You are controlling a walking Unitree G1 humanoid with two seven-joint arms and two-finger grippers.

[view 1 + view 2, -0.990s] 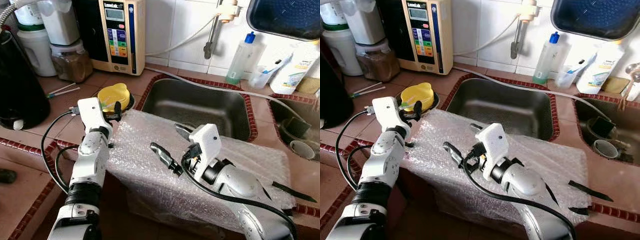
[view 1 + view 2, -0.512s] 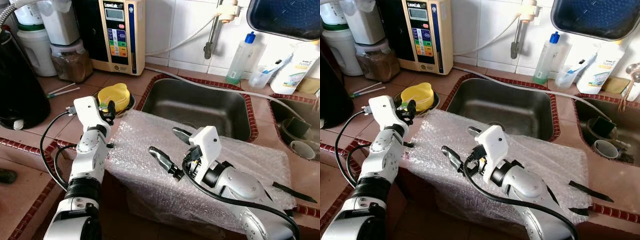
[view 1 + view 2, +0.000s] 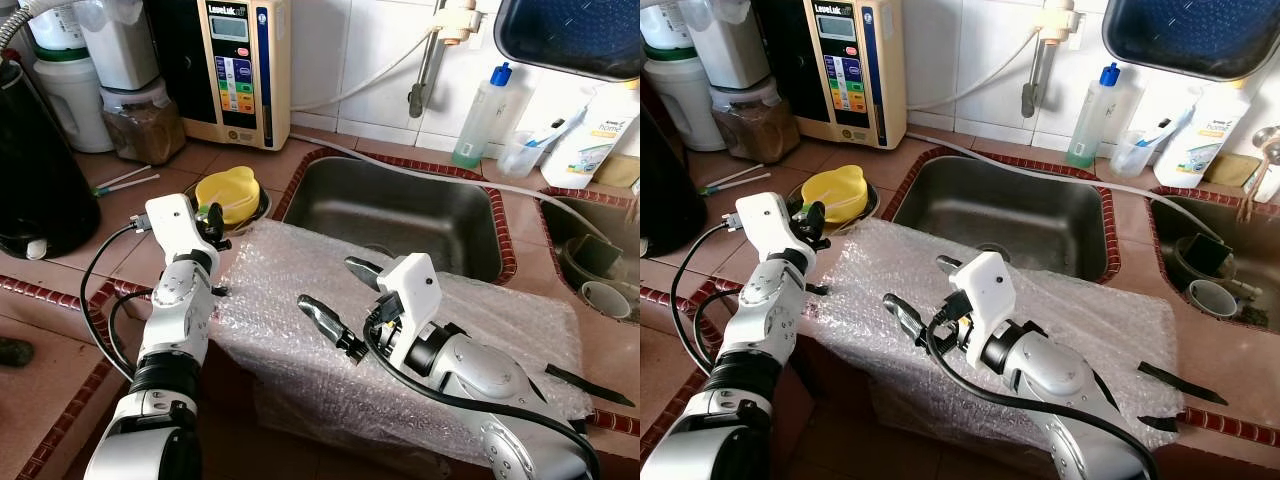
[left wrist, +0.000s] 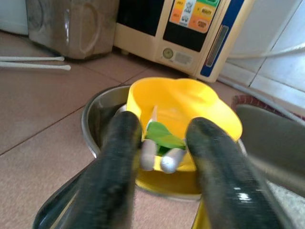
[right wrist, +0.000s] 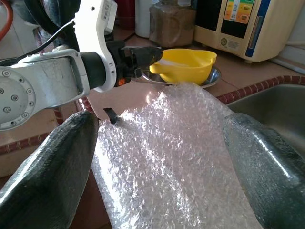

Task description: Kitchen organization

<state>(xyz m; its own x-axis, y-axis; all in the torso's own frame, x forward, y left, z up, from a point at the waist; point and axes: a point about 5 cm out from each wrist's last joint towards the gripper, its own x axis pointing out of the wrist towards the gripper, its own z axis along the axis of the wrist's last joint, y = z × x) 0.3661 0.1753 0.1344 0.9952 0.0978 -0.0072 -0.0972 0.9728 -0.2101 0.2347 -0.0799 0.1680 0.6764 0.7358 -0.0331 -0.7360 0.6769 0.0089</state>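
Observation:
Next, my left gripper grips the stick-like utensil by its thick pale end [image 4: 148,155] poking out at the yellow bowl's rim, since the bowl surrounds the thin tip.
A yellow bowl [image 3: 228,192] sits in a shallow metal dish [image 4: 97,114] on the tiled counter, left of the sink [image 3: 400,210]. Inside it lie a green piece and pale sticks [image 4: 159,138]. My left gripper [image 3: 213,215] hovers at the bowl's near rim, closing, its two fingers [image 4: 114,162] on either side of the green piece and pale sticks. A sheet of bubble wrap [image 3: 290,270] drapes over the counter's front edge. Above the wrap my right gripper [image 3: 330,283] is open wide, holding nothing; the wrap fills the space between its fingers [image 5: 47,167].
A black vessel [image 3: 35,170] stands at the far left. A water ioniser [image 3: 235,65], a jar [image 3: 140,120] and white containers line the back wall. Two thin sticks [image 3: 125,180] lie on the tiles. A second basin with a cup [image 3: 600,295] is at the right.
My left gripper has drifted a little to the left along the bowl's near side. The right gripper has barely shifted over the bubble wrap.

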